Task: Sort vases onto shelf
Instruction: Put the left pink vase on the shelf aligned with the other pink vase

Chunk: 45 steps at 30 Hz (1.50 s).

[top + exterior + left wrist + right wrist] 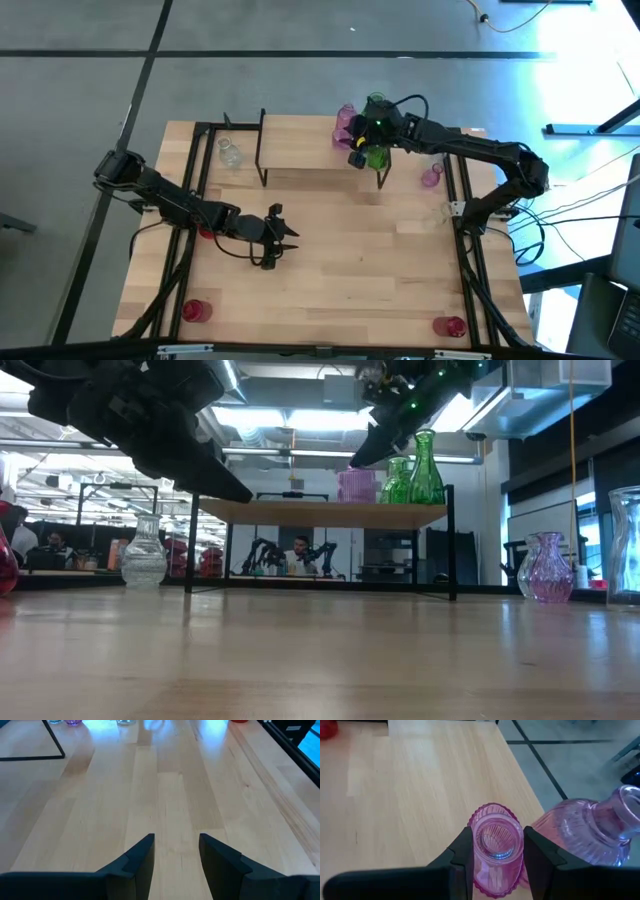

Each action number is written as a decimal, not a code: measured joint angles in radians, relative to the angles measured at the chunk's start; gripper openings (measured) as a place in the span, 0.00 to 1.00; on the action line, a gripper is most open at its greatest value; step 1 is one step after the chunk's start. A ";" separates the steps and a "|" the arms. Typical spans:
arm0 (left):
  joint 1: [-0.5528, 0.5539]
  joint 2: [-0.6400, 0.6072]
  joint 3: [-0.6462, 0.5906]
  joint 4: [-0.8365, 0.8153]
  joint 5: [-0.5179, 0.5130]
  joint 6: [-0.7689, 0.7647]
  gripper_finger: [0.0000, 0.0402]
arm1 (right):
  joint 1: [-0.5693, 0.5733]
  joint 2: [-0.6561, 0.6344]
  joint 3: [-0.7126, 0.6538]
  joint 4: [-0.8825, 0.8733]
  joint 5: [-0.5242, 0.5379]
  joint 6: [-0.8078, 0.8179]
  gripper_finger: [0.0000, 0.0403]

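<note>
I should open my right gripper now, as the ribbed pink vase is standing with its base on the shelf (300, 145) (435, 815).
The shelf (300, 145) stands at the table's far side. On its right end are two green vases (376, 105) (425, 468) and two pink vases. My right gripper (497, 855) comes from the right and is shut on the ribbed pink vase (497, 840), beside the rounder pink vase (590, 832). My left gripper (176, 852) hovers open over bare table near the middle (283, 235). On the table stand a clear vase (229, 153), a pink vase (431, 177), a red vase (195, 310) and a pink-red vase (450, 325). My right gripper pinches the ribbed pink vase at its upper part, just below the mouth (497, 827), one finger (465, 852) on each side. The fingers come slanting down from the table's right. The vase is upright, and its base stands on the shelf (356, 498) near the shelf's right end.
The shelf's left and middle (280, 510) carry nothing. Black frame rails (465, 250) run along the table's left and right sides. Another clear vase (440, 215) stands near the right rail. A person (297, 555) sits in the room beyond the table.
</note>
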 joint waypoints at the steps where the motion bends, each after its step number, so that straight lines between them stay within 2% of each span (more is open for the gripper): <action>1: 0.000 0.000 0.000 0.000 0.000 0.000 0.37 | 0.000 0.000 0.000 -0.001 0.000 -0.003 0.27; 16: 0.000 0.000 0.000 0.000 0.000 0.000 0.37 | 0.003 0.000 0.000 -0.015 0.054 -0.029 0.28; 24: 0.000 0.000 0.000 0.000 0.001 0.000 0.37 | 0.002 0.002 0.000 -0.027 0.064 -0.053 0.45; 28: 0.000 0.000 0.000 0.000 0.001 0.000 0.37 | 0.002 0.002 0.000 -0.026 0.076 -0.060 0.50; 37: 0.000 0.000 0.000 0.000 0.001 0.000 0.37 | 0.004 0.002 0.000 0.018 0.105 -0.095 0.51; 41: 0.000 0.000 0.000 0.000 0.001 0.000 0.37 | 0.005 0.002 0.000 0.016 0.066 -0.101 0.51; 45: 0.000 0.000 0.000 0.000 0.001 0.000 0.37 | 0.048 0.002 0.001 0.014 0.088 -0.112 0.51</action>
